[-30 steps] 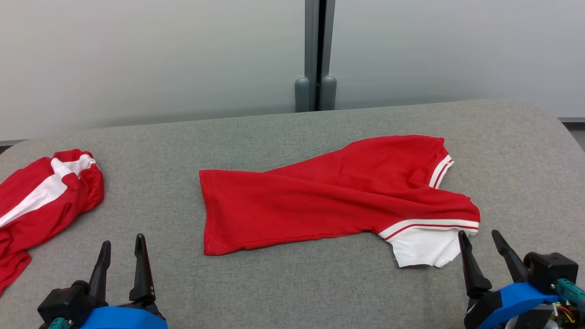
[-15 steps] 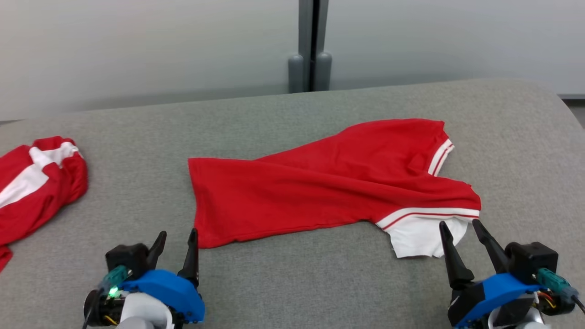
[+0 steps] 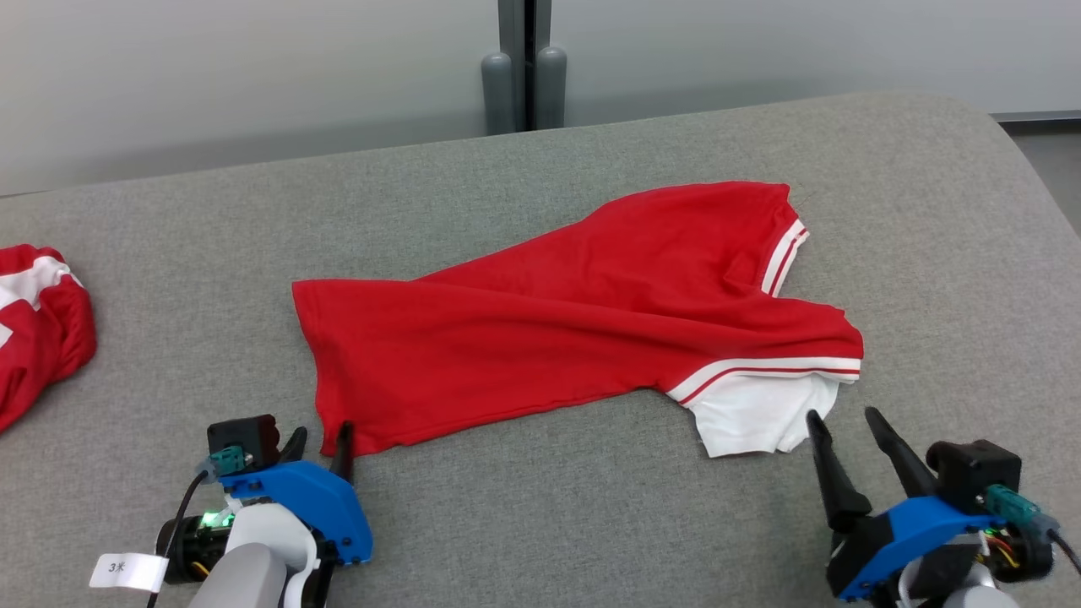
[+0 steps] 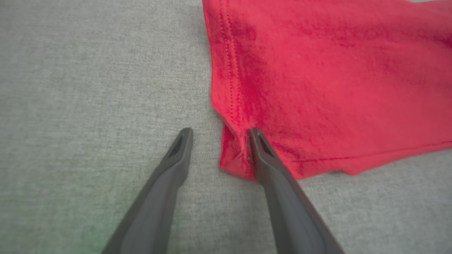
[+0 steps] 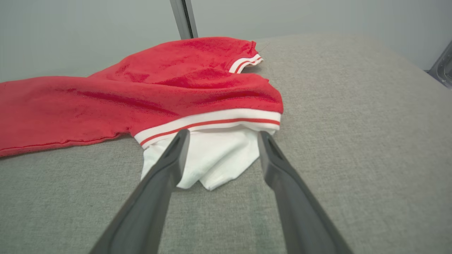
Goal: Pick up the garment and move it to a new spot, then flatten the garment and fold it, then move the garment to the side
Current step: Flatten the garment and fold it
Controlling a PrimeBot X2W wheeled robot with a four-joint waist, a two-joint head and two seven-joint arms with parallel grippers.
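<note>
Next, my left gripper takes hold of the garment by its puckered hem corner (image 3: 334, 441), since the garment's red body (image 3: 466, 350) beside the hem corner lies flat on the tabletop.
The garment (image 3: 549, 338), a red shirt with white striped trim and a white part at its right end, lies crumpled flat across the middle of the grey table (image 3: 540, 523). My left gripper (image 3: 322, 432) stands open at the garment's near-left corner. In the left wrist view the red hem corner (image 4: 236, 165) lies between the left gripper's (image 4: 220, 131) fingers, touching the right one. My right gripper (image 3: 841, 415) is open just in front of the white part (image 3: 752, 414). In the right wrist view the right gripper's (image 5: 223, 133) fingers straddle that white cloth (image 5: 212, 158) without gripping it.
A second red-and-white garment (image 3: 42, 329) lies bunched at the table's left edge. A grey post (image 3: 524, 76) stands against the pale wall behind the table. Bare grey table surface runs along the front and to the right of the shirt.
The camera has tilted and shifted. My left gripper has moved right and forward to the shirt's near-left corner, its fingers slightly closer together. My right gripper has edged closer to the white part.
</note>
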